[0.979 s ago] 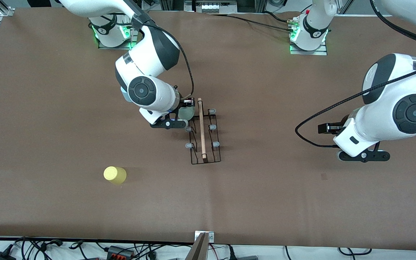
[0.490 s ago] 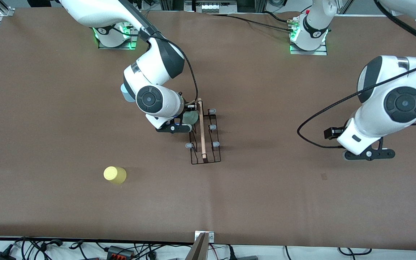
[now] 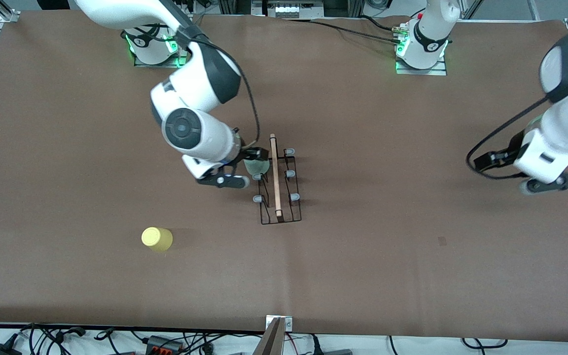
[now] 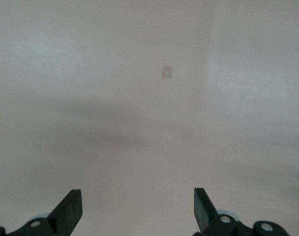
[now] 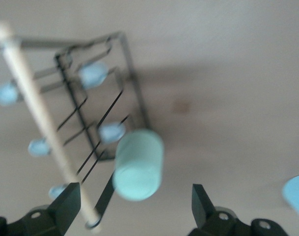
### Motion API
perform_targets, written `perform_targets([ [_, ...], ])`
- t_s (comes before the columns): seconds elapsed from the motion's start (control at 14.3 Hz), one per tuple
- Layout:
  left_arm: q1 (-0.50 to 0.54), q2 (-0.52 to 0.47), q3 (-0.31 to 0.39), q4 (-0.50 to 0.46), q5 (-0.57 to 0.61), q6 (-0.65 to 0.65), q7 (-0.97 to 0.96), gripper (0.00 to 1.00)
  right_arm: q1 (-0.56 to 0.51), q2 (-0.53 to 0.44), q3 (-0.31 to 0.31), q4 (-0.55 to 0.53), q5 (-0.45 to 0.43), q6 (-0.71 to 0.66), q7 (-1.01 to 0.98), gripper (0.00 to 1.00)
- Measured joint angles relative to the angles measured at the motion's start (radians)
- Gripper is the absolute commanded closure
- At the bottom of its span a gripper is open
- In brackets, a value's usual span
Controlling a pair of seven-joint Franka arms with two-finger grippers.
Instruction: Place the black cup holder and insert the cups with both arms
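I will next grab the yellow cup by its closed base end [image 3: 152, 236] with my right gripper. That leaves the yellow cup's opening free to slide onto a holder peg [image 3: 258, 198].
The black cup holder [image 3: 280, 197] stands mid-table, its wooden rod handle [image 3: 275, 172] on top. It also shows in the right wrist view [image 5: 97, 105]. A pale mint green cup [image 3: 257, 166] sits tilted on one of its pegs, on the right arm's side, and shows in the right wrist view [image 5: 138, 163]. My right gripper [image 3: 253, 158] is open beside that cup, and its jaws [image 5: 134, 206] stand apart from it. The yellow cup [image 3: 156, 239] stands nearer the front camera. An edge of the light blue cup [image 5: 297, 194] shows. My left gripper [image 3: 487, 161] is open and empty [image 4: 138, 206].
The brown table [image 3: 387, 256] has a small dark mark [image 3: 442, 240] nearer the front camera than my left gripper; it also shows in the left wrist view [image 4: 167, 72]. The arm bases [image 3: 419, 47] stand along the table's top edge.
My right gripper has drawn back from the holder toward its own end, leaving the mint cup on the peg. My left arm has swung away toward its end of the table.
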Motion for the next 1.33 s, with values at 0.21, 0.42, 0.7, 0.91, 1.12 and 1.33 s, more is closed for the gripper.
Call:
perform_targets([
  [0.21,0.014,-0.088,0.001,0.015,0.000,-0.067,0.001,0.00,-0.017,0.002,-0.150,0.001,-0.097,0.031,-0.010,0.00],
  [0.42,0.014,-0.091,-0.001,0.015,0.000,-0.125,0.012,0.00,-0.039,0.069,-0.237,0.001,-0.135,0.168,-0.109,0.00],
  [0.7,0.009,-0.081,-0.005,0.026,0.000,-0.126,0.058,0.00,-0.106,0.152,-0.255,0.005,-0.141,0.301,-0.302,0.00],
  [0.91,0.003,-0.072,-0.010,0.039,-0.006,-0.137,0.066,0.00,-0.141,0.196,-0.255,0.006,-0.141,0.337,-0.402,0.00],
  [1.12,0.002,-0.031,-0.011,0.049,-0.053,-0.145,0.141,0.00,-0.138,0.234,-0.251,0.007,-0.141,0.396,-0.420,0.00],
  [1.33,0.012,-0.024,-0.003,0.119,-0.059,-0.165,0.244,0.00,-0.138,0.258,-0.251,0.007,-0.141,0.418,-0.429,0.00],
])
